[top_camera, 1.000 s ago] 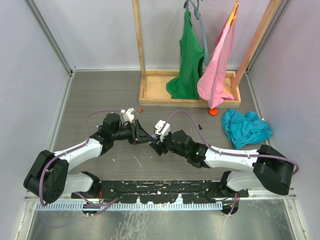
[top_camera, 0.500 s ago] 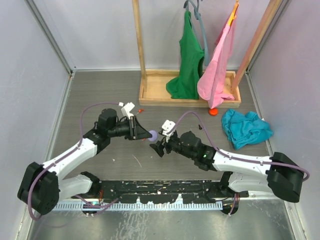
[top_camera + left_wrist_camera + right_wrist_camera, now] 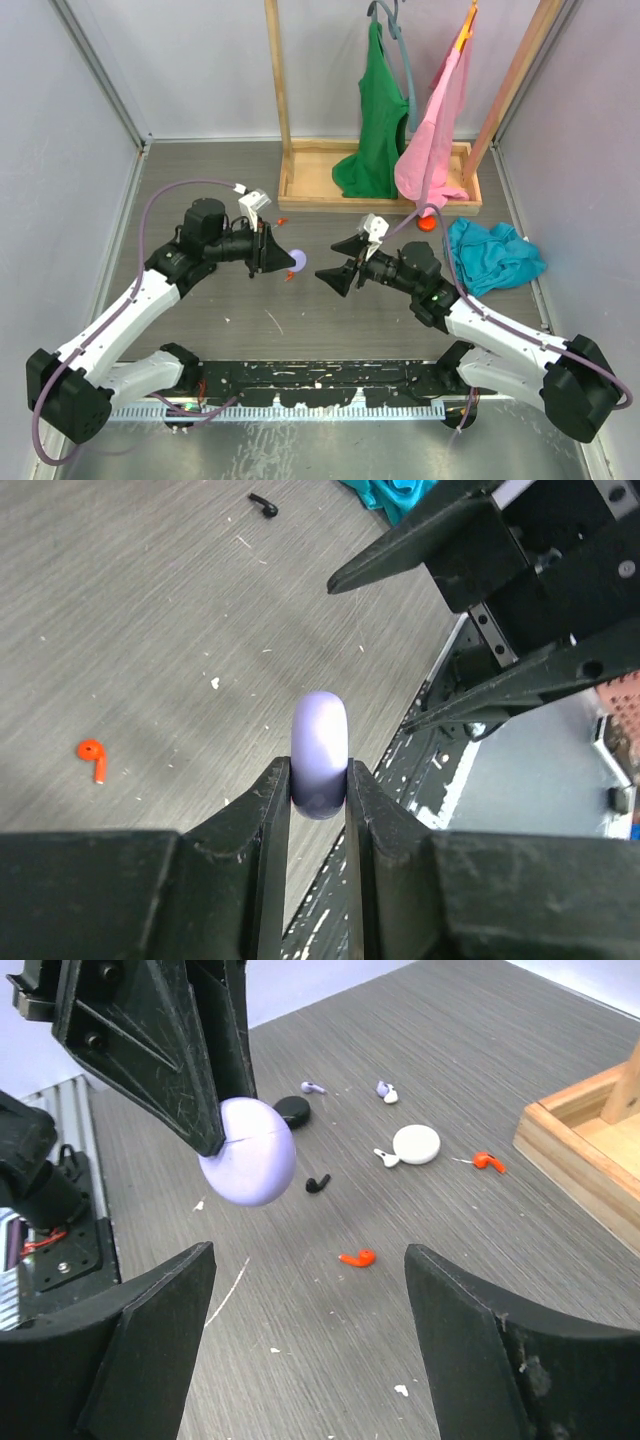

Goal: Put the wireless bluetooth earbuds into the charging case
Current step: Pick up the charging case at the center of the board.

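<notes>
My right gripper takes hold of the lilac charging case's loose end (image 3: 300, 261) (image 3: 259, 1165) across its flat sides next, so the lid stays free for inserting earbuds.
My left gripper (image 3: 283, 262) is shut on a closed lilac charging case (image 3: 297, 262) and holds it above the table; its jaws pinch the case's (image 3: 319, 755) flat sides. My right gripper (image 3: 336, 263) is open and empty, facing the case (image 3: 248, 1150) from the right, a little apart. Earbuds lie loose on the table: a red one (image 3: 358, 1257) below the case, a black one (image 3: 318, 1182), a white one (image 3: 385, 1157), two lilac ones (image 3: 313, 1087) and another red one (image 3: 487, 1161). The red bud (image 3: 92, 752) also shows in the left wrist view.
A white disc (image 3: 416, 1144) and a black disc (image 3: 293, 1111) lie among the buds. A wooden rack base (image 3: 300, 190) with green and pink garments stands at the back. A teal cloth (image 3: 490, 255) and an orange disc (image 3: 427, 223) lie at the right.
The two grippers were close together low over the table. The left has lifted the lilac case up and left; the right has drawn back to the right.
</notes>
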Controlling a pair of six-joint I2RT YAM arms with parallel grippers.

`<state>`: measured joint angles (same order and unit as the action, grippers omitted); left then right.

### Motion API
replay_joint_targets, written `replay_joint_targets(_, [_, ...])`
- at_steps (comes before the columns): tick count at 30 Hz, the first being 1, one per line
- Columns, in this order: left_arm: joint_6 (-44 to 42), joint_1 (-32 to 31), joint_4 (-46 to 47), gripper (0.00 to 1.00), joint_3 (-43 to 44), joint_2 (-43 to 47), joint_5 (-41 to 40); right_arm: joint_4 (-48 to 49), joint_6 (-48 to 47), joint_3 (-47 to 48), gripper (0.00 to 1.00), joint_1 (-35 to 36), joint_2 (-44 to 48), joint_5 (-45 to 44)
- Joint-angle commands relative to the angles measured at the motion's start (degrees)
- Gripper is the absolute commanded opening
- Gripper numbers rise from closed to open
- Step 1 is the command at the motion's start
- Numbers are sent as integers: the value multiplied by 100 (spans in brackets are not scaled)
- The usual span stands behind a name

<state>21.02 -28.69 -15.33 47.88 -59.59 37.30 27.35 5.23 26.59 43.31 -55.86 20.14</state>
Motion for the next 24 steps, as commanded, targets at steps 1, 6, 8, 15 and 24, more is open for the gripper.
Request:
replay_joint_targets(1, [-1296, -141, -703, 9, 554, 155, 190, 679, 171, 134, 82, -213, 109, 1171])
replay_joint_targets(6, [-2308, -342, -1380, 9, 1088, -4, 195, 771, -83, 277, 82, -251, 22, 1325])
replay_joint_targets(8, [-2712, -423, -1598, 9, 1231, -93, 198, 959, -197, 285, 82, -248, -56, 1635])
replay_joint_targets(15, [-3713, -717, -1864, 2, 1496, -158, 382, 2267, -380, -62, 81, -240, -279, 2006])
replay_joint_targets(24, [-4415, -967, -1642, 10, 1458, 38, 418, 2668, -326, 71, 74, -197, -867, 2531])
